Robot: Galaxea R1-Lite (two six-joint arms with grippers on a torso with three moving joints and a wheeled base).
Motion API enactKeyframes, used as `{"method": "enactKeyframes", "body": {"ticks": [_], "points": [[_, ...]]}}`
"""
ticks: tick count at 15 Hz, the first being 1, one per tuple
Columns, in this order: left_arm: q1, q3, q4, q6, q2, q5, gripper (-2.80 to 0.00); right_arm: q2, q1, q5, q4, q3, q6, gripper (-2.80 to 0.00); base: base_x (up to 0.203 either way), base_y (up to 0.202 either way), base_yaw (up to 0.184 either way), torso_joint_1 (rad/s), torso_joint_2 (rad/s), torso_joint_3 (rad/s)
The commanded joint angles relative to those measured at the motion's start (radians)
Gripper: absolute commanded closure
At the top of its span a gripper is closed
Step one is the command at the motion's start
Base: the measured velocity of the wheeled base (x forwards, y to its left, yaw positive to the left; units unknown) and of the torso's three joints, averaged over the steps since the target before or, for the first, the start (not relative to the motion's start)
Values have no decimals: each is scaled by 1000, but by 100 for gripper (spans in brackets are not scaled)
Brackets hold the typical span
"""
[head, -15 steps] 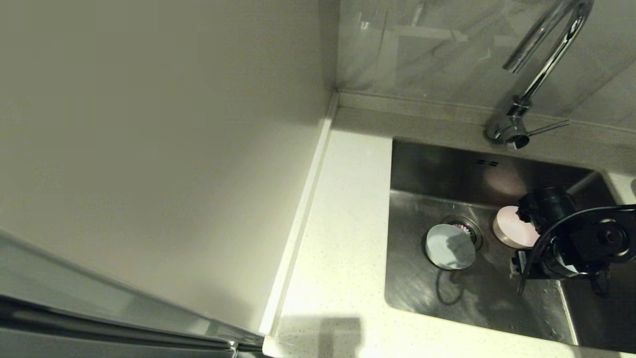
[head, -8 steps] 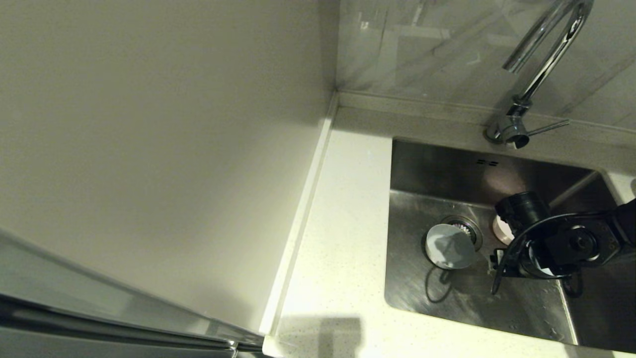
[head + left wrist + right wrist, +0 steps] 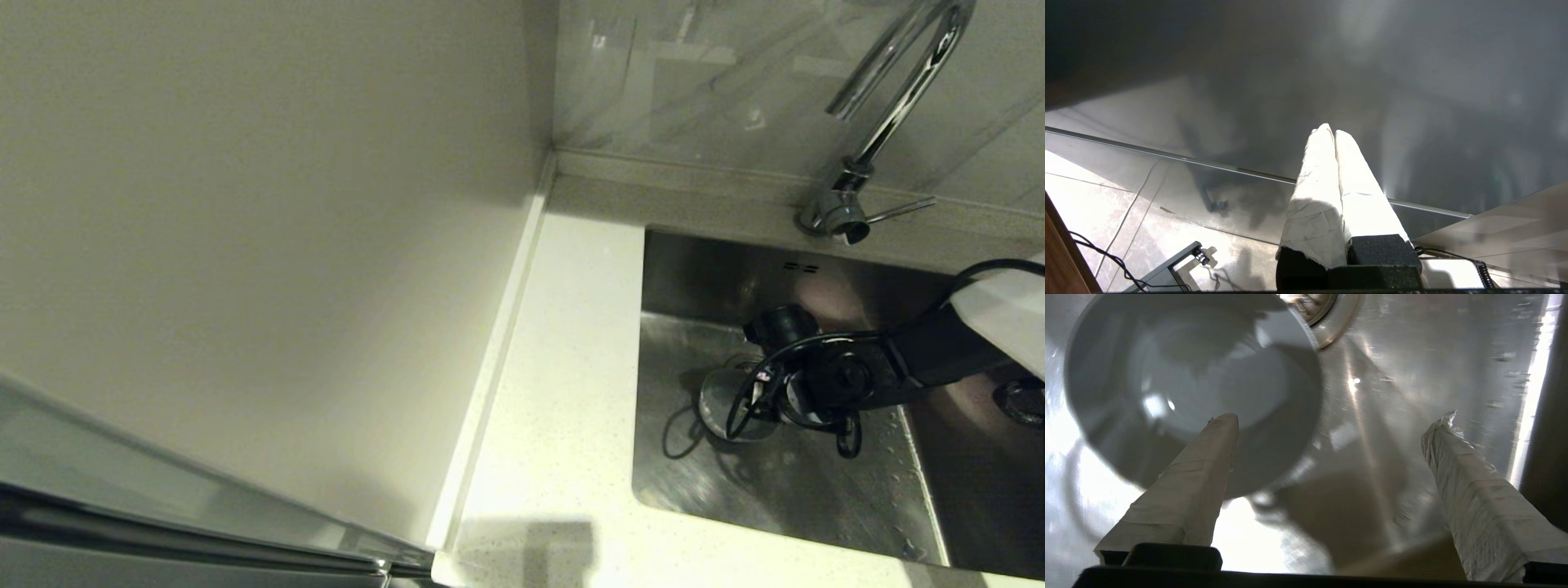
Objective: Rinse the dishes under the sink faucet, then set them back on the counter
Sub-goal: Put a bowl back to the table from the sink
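Next, my right gripper grabs the bowl's thin rim (image 3: 1321,399), since the bowl spreads wider than my open fingers.
A pale bowl (image 3: 717,402), blue-grey in this light, lies on the floor of the steel sink (image 3: 678,278), partly over the drain strainer (image 3: 1327,310). My right gripper (image 3: 1333,421) hangs open just above it. One taped finger (image 3: 1208,457) is over the inside of the bowl (image 3: 1180,384), the other finger (image 3: 1461,469) over bare sink floor beside it. Nothing is between them. In the head view the right arm (image 3: 841,380) covers the spot where the pink bowl was. The third bowl is out of view. My left gripper (image 3: 1331,131) is shut and empty, away from the sink.
The chrome faucet (image 3: 890,98) rises behind the sink, its side lever (image 3: 898,211) pointing right. The speckled white counter (image 3: 563,367) runs along the sink's left side and front. A plain off-white panel (image 3: 245,245) stands left of the counter.
My right arm has swung left across the sink, from above the pink bowl to above the blue-grey bowl by the drain. The pink bowl is now hidden behind the arm.
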Motion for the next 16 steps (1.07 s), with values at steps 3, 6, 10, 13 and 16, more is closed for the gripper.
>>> {"method": "enactKeyframes", "body": {"ticks": [3, 6, 10, 13, 16], "points": [[0, 0, 0, -1, -3, 2, 0, 145, -11, -4, -1, -89, 25, -280, 0, 0, 0, 0, 0, 0], [-1, 0, 0, -1, -3, 0, 0, 184, -18, -2, 5, -124, 49, -280, 0, 0, 0, 0, 0, 0], [0, 0, 0, -1, -3, 0, 0, 174, -21, 1, 9, -131, 59, 0, 0, 0, 0, 0, 0, 0], [0, 0, 0, -1, -5, 0, 0, 150, -21, -1, 11, -133, 62, 0, 0, 0, 0, 0, 0, 0], [-1, 0, 0, -1, -3, 0, 0, 132, -21, -1, 15, -125, 64, 0, 0, 0, 0, 0, 0, 0]]}}
